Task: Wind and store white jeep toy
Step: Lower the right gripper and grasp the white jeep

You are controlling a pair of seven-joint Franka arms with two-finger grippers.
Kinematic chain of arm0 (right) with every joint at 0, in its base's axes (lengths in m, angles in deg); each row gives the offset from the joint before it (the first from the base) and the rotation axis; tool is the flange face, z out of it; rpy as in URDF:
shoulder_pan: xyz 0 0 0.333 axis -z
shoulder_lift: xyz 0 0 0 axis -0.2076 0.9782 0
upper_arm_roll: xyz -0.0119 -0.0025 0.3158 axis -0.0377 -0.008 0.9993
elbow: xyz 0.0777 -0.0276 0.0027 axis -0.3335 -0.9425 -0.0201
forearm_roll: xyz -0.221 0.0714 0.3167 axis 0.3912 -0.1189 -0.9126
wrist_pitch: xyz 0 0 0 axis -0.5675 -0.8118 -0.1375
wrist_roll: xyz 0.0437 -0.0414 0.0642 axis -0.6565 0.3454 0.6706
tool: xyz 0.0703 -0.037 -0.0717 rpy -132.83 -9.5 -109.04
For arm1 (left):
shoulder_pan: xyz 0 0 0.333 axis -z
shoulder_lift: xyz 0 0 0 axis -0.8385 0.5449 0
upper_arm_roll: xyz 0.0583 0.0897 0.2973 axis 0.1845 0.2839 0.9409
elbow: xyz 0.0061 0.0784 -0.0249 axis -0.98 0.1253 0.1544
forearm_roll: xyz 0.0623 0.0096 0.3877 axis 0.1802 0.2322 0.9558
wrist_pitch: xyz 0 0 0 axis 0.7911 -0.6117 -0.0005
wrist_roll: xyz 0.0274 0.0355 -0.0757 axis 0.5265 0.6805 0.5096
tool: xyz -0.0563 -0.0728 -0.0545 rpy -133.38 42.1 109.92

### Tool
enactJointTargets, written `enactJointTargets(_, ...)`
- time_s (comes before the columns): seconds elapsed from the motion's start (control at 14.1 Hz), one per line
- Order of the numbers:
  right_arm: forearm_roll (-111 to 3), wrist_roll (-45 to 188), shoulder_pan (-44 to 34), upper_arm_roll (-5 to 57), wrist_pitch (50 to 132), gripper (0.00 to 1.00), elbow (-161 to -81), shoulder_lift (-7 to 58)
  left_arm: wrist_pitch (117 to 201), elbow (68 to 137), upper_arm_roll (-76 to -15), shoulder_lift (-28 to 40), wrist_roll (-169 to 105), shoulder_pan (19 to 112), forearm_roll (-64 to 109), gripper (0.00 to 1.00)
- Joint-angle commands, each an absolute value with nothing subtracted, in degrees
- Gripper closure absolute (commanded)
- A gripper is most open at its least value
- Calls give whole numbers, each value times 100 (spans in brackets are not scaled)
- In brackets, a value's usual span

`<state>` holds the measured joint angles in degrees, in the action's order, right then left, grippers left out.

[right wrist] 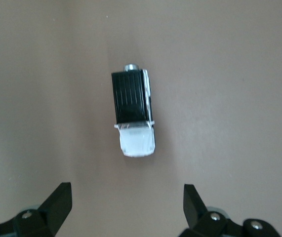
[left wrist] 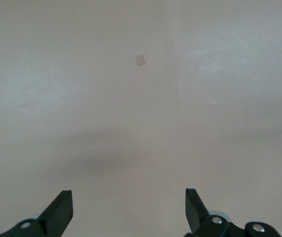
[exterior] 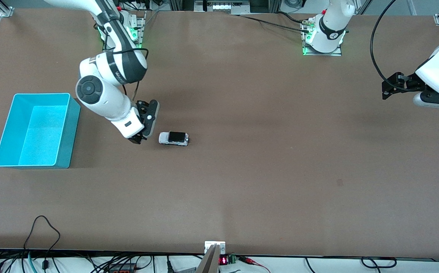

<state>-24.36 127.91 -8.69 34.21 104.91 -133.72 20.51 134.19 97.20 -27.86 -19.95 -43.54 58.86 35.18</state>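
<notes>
The white jeep toy is narrow across the roof [exterior: 177,136] [right wrist: 131,97] but long from hood to tail, so my right gripper should grab it next by its long sides.
The white jeep toy [exterior: 173,138], with its black roof panel, stands on its wheels on the brown table near the middle. In the right wrist view the white jeep toy [right wrist: 133,116] lies just ahead of the fingertips, apart from them. My right gripper [exterior: 139,138] is open and empty, low over the table between the jeep and the cyan bin [exterior: 73,132]; it also shows in the right wrist view [right wrist: 126,197]. The bin is empty. My left gripper [exterior: 385,90] is open and empty; that arm waits over the left arm's end of the table, seeing bare table [left wrist: 128,202].
A small dark mark [exterior: 340,182] is on the table toward the left arm's end and shows in the left wrist view [left wrist: 141,60]. Cables and a small display [exterior: 223,260] lie along the table's edge nearest the front camera.
</notes>
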Motion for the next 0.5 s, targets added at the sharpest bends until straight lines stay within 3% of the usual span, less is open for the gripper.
enactJointTargets(0.0, -2535, 12930, -1034, 3386, 11168, 0, -13568, 2268, 13359, 9748, -2783, -2076, -4308, 5892, 3447, 0)
enactJointTargets(0.43, -2544, 12755, -1359, 3386, 12813, 0, -13886, 2944, 13262, 9748, -2774, -2076, -4308, 5892, 3447, 0)
